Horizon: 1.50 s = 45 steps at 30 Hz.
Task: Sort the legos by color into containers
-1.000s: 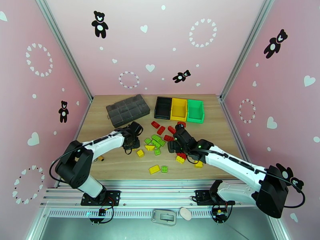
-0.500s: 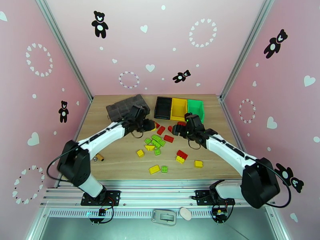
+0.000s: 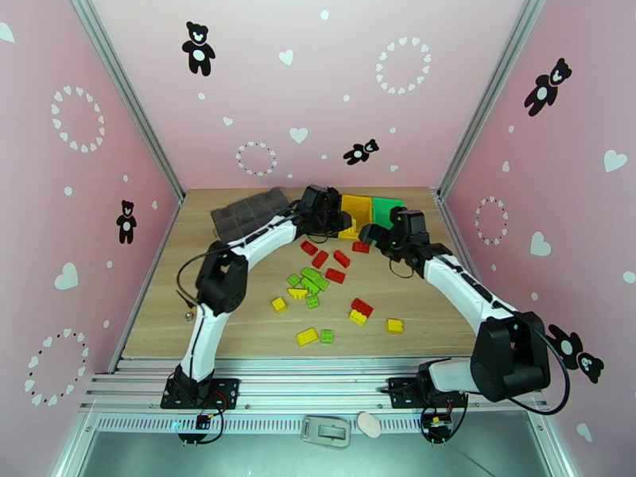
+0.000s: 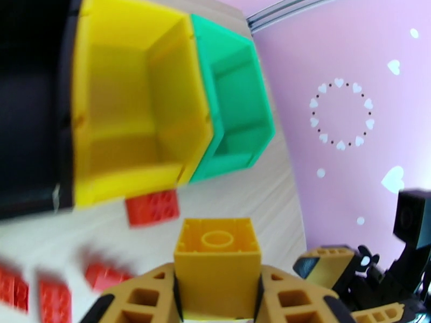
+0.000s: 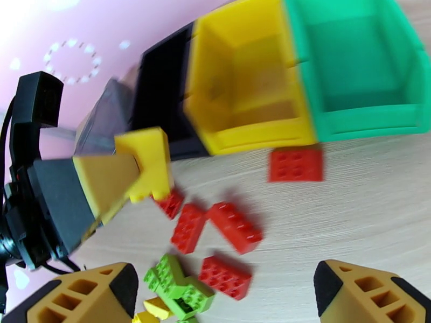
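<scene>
I need to move the yellow lego toward the yellow bin before I open my left gripper, because the bin's front rim is beyond the lego and it would drop short now.
My left gripper [image 3: 330,219] is shut on a yellow lego [image 4: 217,267], held just in front of the row of containers. The yellow bin [image 4: 129,114] lies straight ahead of it, between the black bin [image 4: 27,103] and the green bin [image 4: 231,103]. My right gripper [image 3: 370,234] hovers open and empty close by, above several red legos [image 5: 234,227] and a green one [image 5: 178,286]. The right wrist view shows the left fingers [image 5: 102,184] gripping the yellow lego [image 5: 148,162]. One red lego [image 5: 296,163] lies against the front of the yellow bin [image 5: 248,98].
A dark grey organizer box [image 3: 246,208] sits at the back left, partly behind the left arm. Loose green [image 3: 308,281], yellow [image 3: 307,337] and red [image 3: 362,306] legos are scattered mid-table. The two grippers are close together in front of the bins.
The left arm has swung from the table's left-middle up to the bins, carrying the yellow lego. The right arm has risen from the central pile to the bins' front, jaws open.
</scene>
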Motion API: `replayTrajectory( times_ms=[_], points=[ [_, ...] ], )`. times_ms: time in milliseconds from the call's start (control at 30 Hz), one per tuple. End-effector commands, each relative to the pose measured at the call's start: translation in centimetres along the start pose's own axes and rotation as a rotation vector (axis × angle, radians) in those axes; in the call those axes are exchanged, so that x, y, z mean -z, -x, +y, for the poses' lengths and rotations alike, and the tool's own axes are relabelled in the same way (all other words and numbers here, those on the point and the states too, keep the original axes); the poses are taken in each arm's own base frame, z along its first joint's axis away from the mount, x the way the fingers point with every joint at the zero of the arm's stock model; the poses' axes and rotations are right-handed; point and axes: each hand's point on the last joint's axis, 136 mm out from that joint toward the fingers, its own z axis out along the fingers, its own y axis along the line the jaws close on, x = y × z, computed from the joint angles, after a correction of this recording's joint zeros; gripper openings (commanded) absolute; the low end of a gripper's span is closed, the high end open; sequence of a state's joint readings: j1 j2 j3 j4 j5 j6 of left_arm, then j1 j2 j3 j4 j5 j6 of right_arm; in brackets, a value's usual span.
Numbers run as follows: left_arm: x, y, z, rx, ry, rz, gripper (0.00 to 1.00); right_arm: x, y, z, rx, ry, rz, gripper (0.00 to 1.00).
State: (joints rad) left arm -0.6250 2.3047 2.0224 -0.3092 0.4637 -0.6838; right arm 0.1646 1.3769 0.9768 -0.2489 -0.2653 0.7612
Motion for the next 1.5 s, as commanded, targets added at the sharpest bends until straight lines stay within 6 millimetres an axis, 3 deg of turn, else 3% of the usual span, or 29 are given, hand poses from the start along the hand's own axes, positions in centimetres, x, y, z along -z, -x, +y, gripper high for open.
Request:
replayTrajectory(
  times_ms=[0, 200, 467, 567, 767, 933, 1233, 1300, 1467],
  points=[
    [-0.9, 1.9, -1.4, -0.004, -0.019, -0.037, 0.2, 1.9, -0.2, 0.0, 0.021, 0.01, -0.007, 0.92],
    [-2.9, 4.1, -1.4, -0.013, -0.004, -0.091, 0.21, 2.9, -1.5, -0.8, 0.02, -0.003, -0.012, 0.92],
    [-4.0, 5.0, -1.1, -0.014, 0.002, -0.112, 0.26, 4.3, -2.2, -1.4, 0.025, -0.026, -0.028, 0.93],
    [-4.1, 5.0, -1.1, -0.012, -0.003, -0.113, 0.34, 4.7, -2.1, -1.9, 0.015, -0.058, -0.04, 0.94],
    [-4.0, 4.7, -2.2, -0.048, -0.011, -0.112, 0.61, 5.1, -1.5, -2.7, 0.01, -0.099, -0.094, 0.95],
    [-3.5, 4.7, -3.0, -0.074, -0.006, -0.118, 0.65, 5.9, -1.8, -2.9, 0.039, -0.104, -0.105, 0.96],
    [-0.1, 3.0, -5.1, -0.175, 0.109, -0.118, 0.62, 5.9, -2.9, -2.0, 0.116, -0.051, -0.067, 0.89],
    [1.3, 2.7, -4.9, -0.182, 0.161, -0.13, 0.62, 5.5, -3.4, -1.3, 0.148, -0.022, -0.054, 0.87],
    [5.8, 1.1, -1.3, -0.157, 0.36, -0.164, 0.63, 3.6, -5.7, 0.0, 0.23, -0.009, 0.029, 0.83]
  ],
)
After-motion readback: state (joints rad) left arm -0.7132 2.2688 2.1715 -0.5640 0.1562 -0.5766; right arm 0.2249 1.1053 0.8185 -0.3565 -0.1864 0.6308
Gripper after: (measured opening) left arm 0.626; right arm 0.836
